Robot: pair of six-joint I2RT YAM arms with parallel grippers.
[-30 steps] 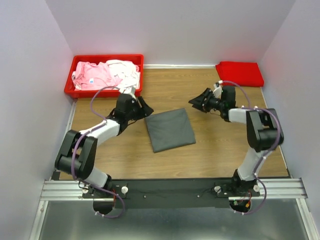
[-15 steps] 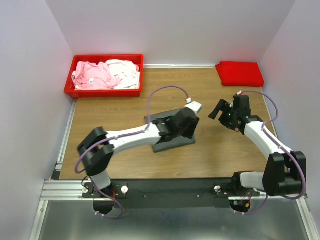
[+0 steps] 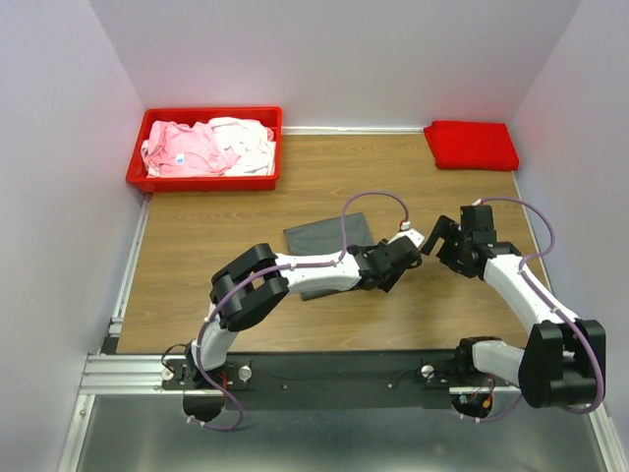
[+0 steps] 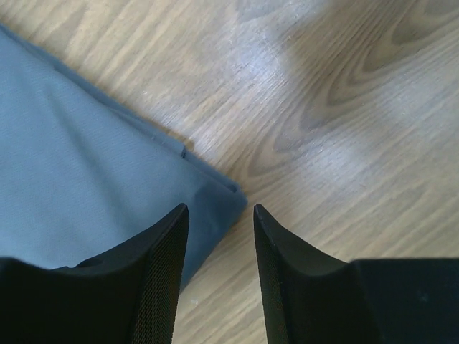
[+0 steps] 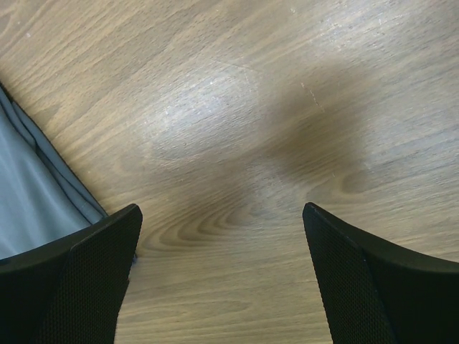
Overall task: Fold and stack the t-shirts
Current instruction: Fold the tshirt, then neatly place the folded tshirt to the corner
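Note:
My right gripper grips the grey t-shirt's layered edge by the grey t-shirt's near corner next, to stack the grey t-shirt on the red t-shirt [image 3: 472, 145].
A folded dark grey t-shirt [image 3: 322, 236] lies mid-table, with my left arm stretched across its near half. My left gripper [image 3: 395, 267] hovers at the shirt's near right corner. In the left wrist view that corner [image 4: 228, 195] lies just ahead of the gap of the gripper [image 4: 219, 209], whose jaws stand apart over the wood. Just right of it, my right gripper [image 3: 439, 246] is wide open. The right wrist view shows its fingers [image 5: 93, 265] spread over bare wood, with the grey shirt's edge [image 5: 29, 201] at the left. A folded red t-shirt [image 3: 472, 145] lies at the back right.
A red plastic bin [image 3: 201, 181] at the back left holds crumpled pink [image 3: 182, 147] and white [image 3: 246, 138] t-shirts. Pale walls close in the wooden table [image 3: 216, 236] on three sides. The two grippers are close together right of the grey shirt.
My left arm has swung from near the bin across the grey shirt to its near right corner, jaws narrowing. The right arm moved toward the front, and its jaws opened wide.

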